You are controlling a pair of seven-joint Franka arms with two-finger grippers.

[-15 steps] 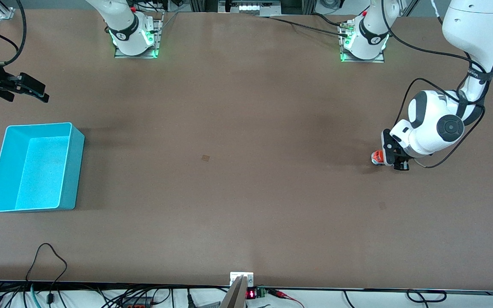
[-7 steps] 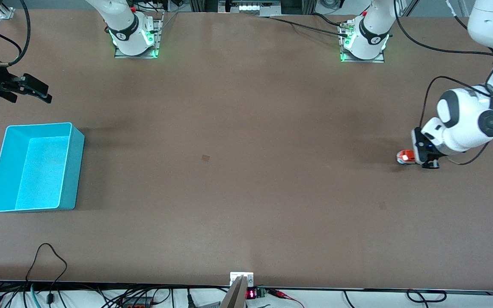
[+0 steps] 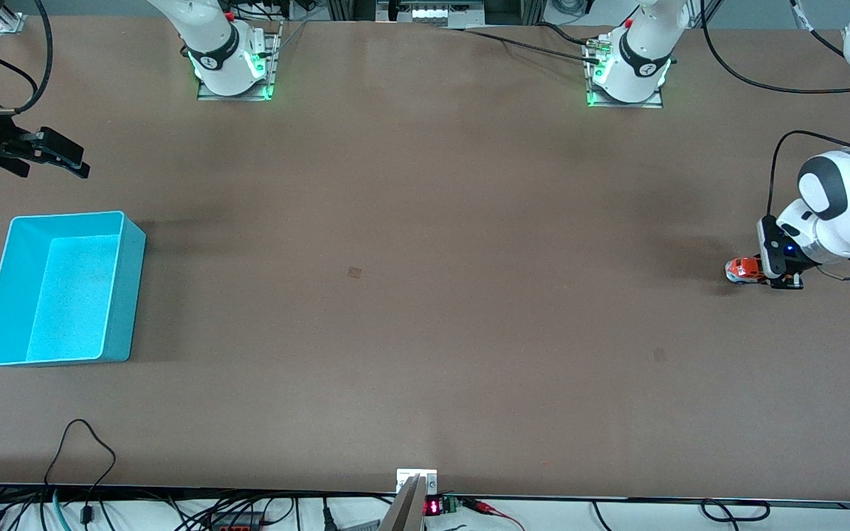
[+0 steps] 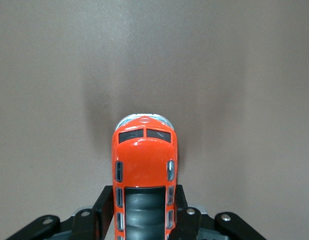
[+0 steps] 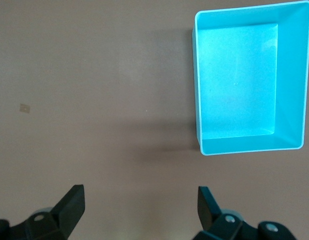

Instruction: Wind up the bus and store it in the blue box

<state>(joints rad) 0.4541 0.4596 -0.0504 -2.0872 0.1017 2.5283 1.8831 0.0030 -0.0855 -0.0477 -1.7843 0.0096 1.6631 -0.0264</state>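
Note:
My left gripper is ready to open, because the orange bus's lower edge (image 3: 741, 279) is on the tabletop in the front view.
The orange bus (image 3: 744, 270) is at the left arm's end of the table, low at the table surface, its white-grey front pointing toward the right arm's end. My left gripper (image 3: 773, 274) is shut on its rear sides. In the left wrist view the bus (image 4: 144, 160) sticks out between the black fingers (image 4: 105, 206). The blue box (image 3: 124, 295) stands empty at the right arm's end, also in the right wrist view (image 5: 292, 75). My right gripper (image 3: 52, 156) is open and empty, up over the table beside the box; its own view shows it (image 5: 140, 205) wide open.
A small square mark (image 3: 354, 272) lies mid-table. The arm bases (image 3: 232, 66) stand along the edge farthest from the front camera. Cables (image 3: 78, 442) hang at the nearest edge. The table's end edge is close to the left gripper.
My left gripper has dragged the bus along the table toward the left arm's end. The right gripper has hardly moved, and the box has stayed put.

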